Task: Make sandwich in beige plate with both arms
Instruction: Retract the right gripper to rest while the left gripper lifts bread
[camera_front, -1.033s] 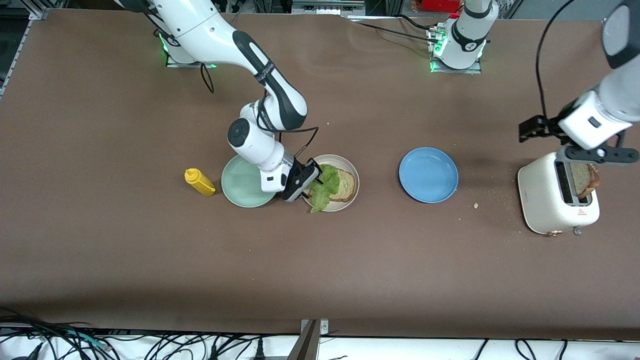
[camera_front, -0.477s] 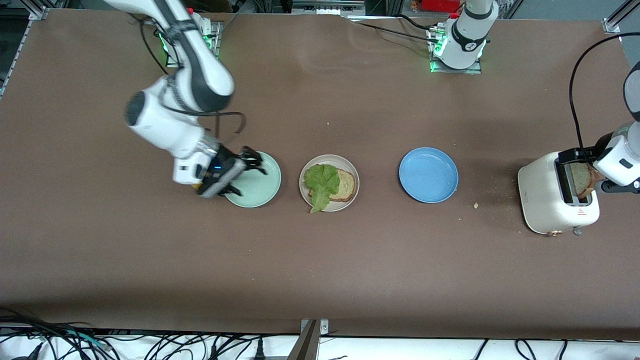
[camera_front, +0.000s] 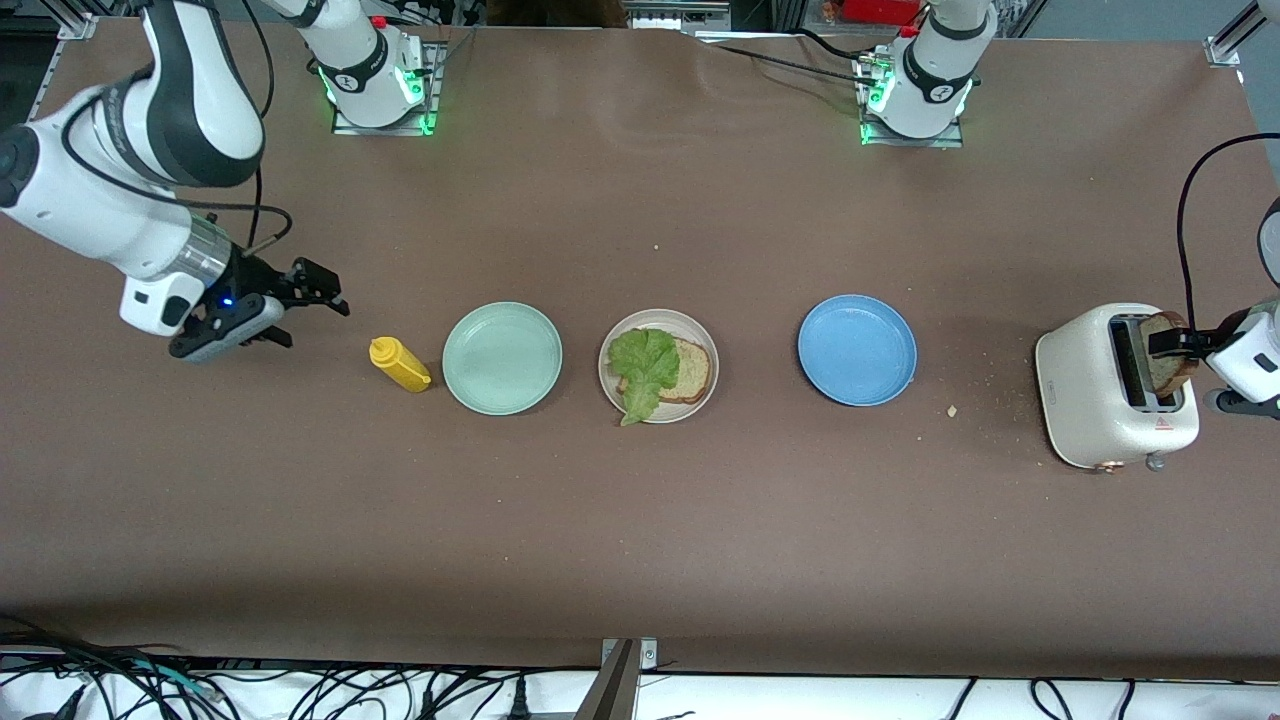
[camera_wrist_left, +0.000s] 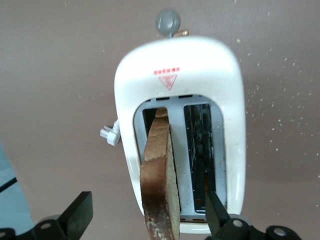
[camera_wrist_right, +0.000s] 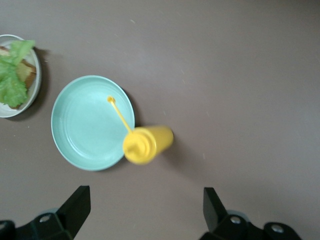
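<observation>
The left gripper will next grab the bread slice by its crust edge standing out on top, as the rest of the slice is inside the toaster slot (camera_front: 1130, 360).
The beige plate (camera_front: 660, 314) holds one bread slice (camera_front: 692, 370) with a green lettuce leaf (camera_front: 642, 370) lying on it. A second bread slice (camera_front: 1165, 358) stands in the white toaster (camera_front: 1085, 400) at the left arm's end. My left gripper (camera_front: 1180, 350) is open over the toaster. In the left wrist view its jaws (camera_wrist_left: 147, 212) stand either side of that slice (camera_wrist_left: 160, 175), clear of it. My right gripper (camera_front: 310, 315) is open and empty over bare table at the right arm's end, beside the mustard bottle (camera_front: 400, 364).
A mint-green plate (camera_front: 502, 358) lies between the yellow mustard bottle and the beige plate, and it also shows in the right wrist view (camera_wrist_right: 90, 122) with the bottle (camera_wrist_right: 147, 144). A blue plate (camera_front: 857, 350) lies toward the toaster. Crumbs lie around the toaster.
My right gripper left the lettuce on the bread and swung away past the mint-green plate to the right arm's end. My left gripper shifted over the toaster's slice.
</observation>
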